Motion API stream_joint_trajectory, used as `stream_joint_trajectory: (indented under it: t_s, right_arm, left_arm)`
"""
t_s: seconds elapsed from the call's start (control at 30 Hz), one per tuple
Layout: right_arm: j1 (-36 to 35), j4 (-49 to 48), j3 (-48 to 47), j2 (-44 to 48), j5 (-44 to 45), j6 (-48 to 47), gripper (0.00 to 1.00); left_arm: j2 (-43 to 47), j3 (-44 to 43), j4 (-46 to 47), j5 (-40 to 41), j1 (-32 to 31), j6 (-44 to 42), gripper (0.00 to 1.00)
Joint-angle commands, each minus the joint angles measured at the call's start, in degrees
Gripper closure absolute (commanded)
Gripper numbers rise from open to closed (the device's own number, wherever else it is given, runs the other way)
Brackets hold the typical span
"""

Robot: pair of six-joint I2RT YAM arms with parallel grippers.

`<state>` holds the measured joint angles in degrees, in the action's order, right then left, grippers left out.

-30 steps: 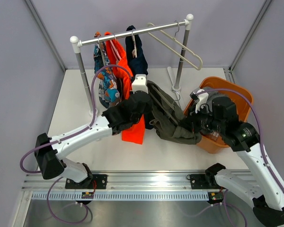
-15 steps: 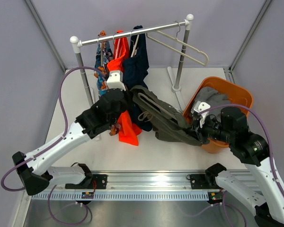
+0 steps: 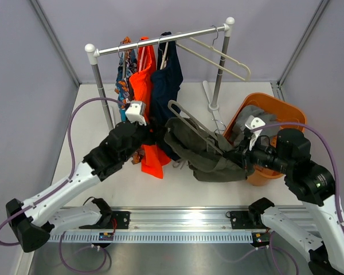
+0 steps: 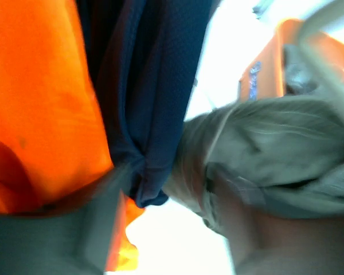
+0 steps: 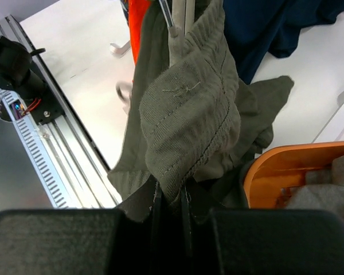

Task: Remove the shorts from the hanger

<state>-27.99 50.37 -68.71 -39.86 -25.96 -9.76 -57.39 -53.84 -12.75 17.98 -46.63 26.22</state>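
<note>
I should grab the pale hanger by its exposed looped end (image 3: 172,104) (image 4: 307,33) with my left gripper next. Then I can draw the hanger out while my right gripper keeps the shorts.
The dark olive-green shorts (image 3: 209,156) hang bunched above the table between the arms. My right gripper (image 3: 242,160) is shut on their stitched hem (image 5: 189,114), the cloth pinched between its fingers (image 5: 171,200). A pale hanger (image 3: 186,116) lies along the shorts, its looped end sticking out at the upper left; its bar shows in the right wrist view (image 5: 175,20). My left gripper (image 3: 156,136) is open beside the shorts' left end (image 4: 258,149), with the navy pair's end, some orange cloth and bright table between its blurred fingers (image 4: 97,229). The grey shorts (image 3: 253,113) lie in the orange basket (image 3: 288,109).
A rack rail (image 3: 160,40) carries a patterned garment (image 3: 125,69), a bright orange pair (image 3: 142,80) and a navy pair (image 3: 167,80), all close to my left arm. An empty hanger (image 3: 226,57) hangs at the rail's right end. The rack's post (image 3: 219,74) stands to the left of the basket.
My left gripper has opened and drawn back to the left and nearer. The olive shorts have shifted slightly right with my right gripper, and the hanger's end now pokes out.
</note>
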Motion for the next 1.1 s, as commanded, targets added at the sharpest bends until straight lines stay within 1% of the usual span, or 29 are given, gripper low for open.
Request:
stream_joint_trajectory:
  t_s: [0.0,0.03,0.07,0.1,0.13,0.17,0.2,0.23,0.27,0.3,0.33,0.37,0.4,0.43,0.47,0.5,0.53,0.57,0.63,0.77,0.8,0.87,0.9,0.97,1.0,1.03,1.07]
  right_arm:
    - [0.4,-4.7,-0.7,-2.1,0.6,4.9,1.00]
    - [0.4,-5.0,0.1,-2.2,0.2,5.1,1.00]
    - [0.4,-5.3,0.6,-2.6,-0.8,5.4,1.00]
    - [0.3,-5.5,0.9,-2.8,-1.3,5.3,1.00]
    - [0.3,-5.5,1.6,-2.9,-1.5,4.9,1.00]
    - [0.4,-5.5,1.8,-3.0,-2.5,4.1,1.00]
    - [0.3,-5.2,2.0,-3.3,-3.4,3.3,1.00]
    - [0.3,-4.6,2.0,-3.5,-6.1,2.1,1.00]
    - [0.3,-3.6,1.9,-3.6,-7.6,-2.1,1.00]
    - [0.3,-1.3,1.8,-3.8,-9.4,-4.8,1.00]
    - [0.3,0.4,1.7,-4.1,-10.9,-8.0,1.00]
    - [0.2,2.3,1.6,-4.5,-13.0,-14.3,1.00]
    - [0.3,5.7,1.2,-4.8,-13.6,-17.3,1.00]
    - [0.3,7.5,0.9,-5.1,-15.0,-23.6,1.00]
    - [0.3,11.3,0.6,-6.0,-15.9,-26.9,1.00]
    - [0.2,12.9,-0.1,-6.4,-16.4,-29.8,1.00]
    - [0.3,14.3,-0.5,-6.8,-17.5,-34.8,1.00]
    - [0.3,16.7,-1.2,-7.9,-17.7,-36.6,1.00]
    - [0.3,18.3,-2.7,-9.3,-17.7,-40.6,1.00]
    - [0.2,19.0,-6.2,-13.9,-18.3,-43.3,1.00]
    - [0.2,19.0,-7.7,-14.6,-18.5,-43.8,1.00]
    - [0.1,18.7,-9.1,-16.6,-18.9,-44.6,1.00]
    - [0.0,18.8,-10.3,-17.4,-19.0,-45.0,1.00]
    - [-0.3,18.5,-11.4,-18.8,-19.1,-45.5,1.00]
    - [-0.6,18.4,-11.7,-19.4,-19.5,-45.8,1.00]
    - [-1.0,18.0,-12.0,-20.0,-19.7,-45.7,1.00]
    - [-1.5,17.7,-12.4,-20.3,-19.8,-45.6,1.00]
  left_arm:
    - [5.5,0.8,9.2,-10.1,0.8,-7.3,0.22]
    - [6.7,0.8,8.9,-11.9,0.8,-11.4,0.18]
    - [8.1,0.7,8.7,-15.8,0.8,-13.7,0.13]
    - [11.0,0.8,8.2,-17.3,0.8,-18.0,0.06]
    - [12.4,0.9,7.2,-18.6,0.8,-20.2,0.04]
    - [13.7,0.8,6.3,-21.8,0.8,-22.3,0.04]
    - [15.9,0.2,4.0,-23.4,0.7,-27.0,0.03]
    - [16.8,0.0,2.7,-24.6,0.8,-30.0,0.03]
    - [17.5,-0.3,1.5,-28.0,0.8,-32.4,0.04]
    - [18.2,-0.6,-0.9,-29.6,0.8,-37.6,0.04]
    - [19.1,-1.5,-2.3,-31.4,0.8,-40.4,0.04]
    - [19.3,-2.3,-3.8,-34.5,0.8,-42.7,0.04]
    - [19.3,-3.2,-7.5,-35.6,0.8,-47.1,0.04]
    - [18.6,-5.3,-9.6,-36.9,0.8,-49.0,0.04]
    - [18.0,-6.3,-11.4,-38.4,0.8,-50.1,0.04]
    - [17.3,-7.3,-14.8,-39.4,0.8,-52.4,0.04]
    - [16.5,-8.9,-16.1,-40.2,0.8,-53.1,0.03]
    - [15.0,-9.4,-17.0,-41.4,0.8,-53.4,0.03]
    - [14.1,-9.7,-17.5,-43.2,0.7,-53.5,0.04]
    - [11.6,-10.0,-17.4,-49.3,0.7,-52.6,0.09]
    - [10.3,-10.3,-18.2,-50.7,0.7,-52.0,0.13]
    - [9.0,-10.8,-19.2,-54.3,0.7,-51.4,0.17]
    - [8.3,-11.2,-20.3,-55.1,0.7,-51.0,0.22]
    - [7.9,-11.0,-20.2,-56.5,0.7,-50.0,0.28]
    - [8.1,-10.6,-19.8,-56.6,0.7,-49.7,0.38]
    - [8.2,-10.1,-19.2,-56.3,0.7,-49.2,0.43]
    - [8.2,-9.6,-18.1,-56.1,0.7,-48.6,0.45]
